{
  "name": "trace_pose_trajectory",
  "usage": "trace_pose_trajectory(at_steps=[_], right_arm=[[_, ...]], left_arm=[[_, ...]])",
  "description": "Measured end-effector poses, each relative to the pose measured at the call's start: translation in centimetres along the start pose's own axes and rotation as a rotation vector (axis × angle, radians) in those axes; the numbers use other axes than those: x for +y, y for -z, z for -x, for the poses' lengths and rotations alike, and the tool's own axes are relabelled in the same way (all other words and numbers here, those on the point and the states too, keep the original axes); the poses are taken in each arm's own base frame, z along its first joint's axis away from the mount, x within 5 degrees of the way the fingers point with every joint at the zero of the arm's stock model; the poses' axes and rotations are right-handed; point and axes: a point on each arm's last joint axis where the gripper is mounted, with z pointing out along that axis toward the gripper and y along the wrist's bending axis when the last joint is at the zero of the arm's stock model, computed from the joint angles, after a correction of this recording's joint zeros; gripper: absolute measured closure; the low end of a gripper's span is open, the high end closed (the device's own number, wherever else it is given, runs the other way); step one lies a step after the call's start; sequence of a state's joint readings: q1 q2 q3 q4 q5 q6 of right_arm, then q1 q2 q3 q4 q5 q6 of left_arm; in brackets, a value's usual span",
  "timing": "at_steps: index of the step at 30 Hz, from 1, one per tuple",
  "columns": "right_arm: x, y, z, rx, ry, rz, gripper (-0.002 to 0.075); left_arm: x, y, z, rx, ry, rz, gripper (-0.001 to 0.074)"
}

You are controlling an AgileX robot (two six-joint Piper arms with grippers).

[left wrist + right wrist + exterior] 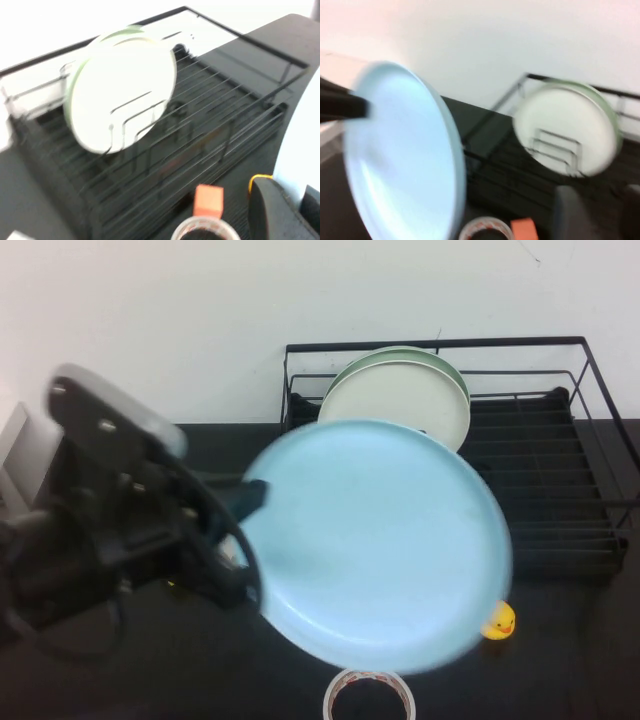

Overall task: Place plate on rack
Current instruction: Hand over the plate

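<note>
My right gripper grabs the plate's free rim opposite my left gripper next, as the left gripper's fingers already cover the plate's other side.
The light sky-blue plate hangs tilted in the air in front of the black wire rack. My left gripper is shut on its left rim; in the left wrist view the plate edge sits between the dark fingers. The right gripper is hidden in the high view. In its own wrist view its fingers stand apart with nothing between them, to the right of the plate and facing the rack.
Two pale green-white plates stand upright in the rack's left end. A yellow duck, a clear tape ring and an orange block lie on the black table in front of the rack.
</note>
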State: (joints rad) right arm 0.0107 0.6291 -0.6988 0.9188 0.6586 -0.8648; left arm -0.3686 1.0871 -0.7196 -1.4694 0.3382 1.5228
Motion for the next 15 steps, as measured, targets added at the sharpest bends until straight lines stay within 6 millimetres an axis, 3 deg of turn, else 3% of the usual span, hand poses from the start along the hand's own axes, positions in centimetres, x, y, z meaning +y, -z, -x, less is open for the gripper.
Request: trace_pose_trajectory(at_steps=[4, 6, 10, 15], right_arm=[[-0.4, -1.8, 2.4, 0.024, 0.101, 0.114, 0.0294], [-0.7, -2.9, 3.3, 0.056, 0.147, 0.173, 0.0233], [-1.6, -5.4, 4.0, 0.106, 0.143, 0.279, 0.02], [-2.3, -8.2, 2.9, 0.194, 0.101, 0.472, 0.0192]], left_arm=[[-2.5, -0.7, 0.4, -0.031, -0.083, -0.002, 0.0731], [-3.5, -0.9, 0.4, -0.032, -0.138, 0.021, 0.0731], [-5.5, -1.0, 0.4, -0.027, -0.243, 0.0, 0.0731], [-6.5, -0.9, 1.4, -0.057, -0.27, -0.021, 0.0731]])
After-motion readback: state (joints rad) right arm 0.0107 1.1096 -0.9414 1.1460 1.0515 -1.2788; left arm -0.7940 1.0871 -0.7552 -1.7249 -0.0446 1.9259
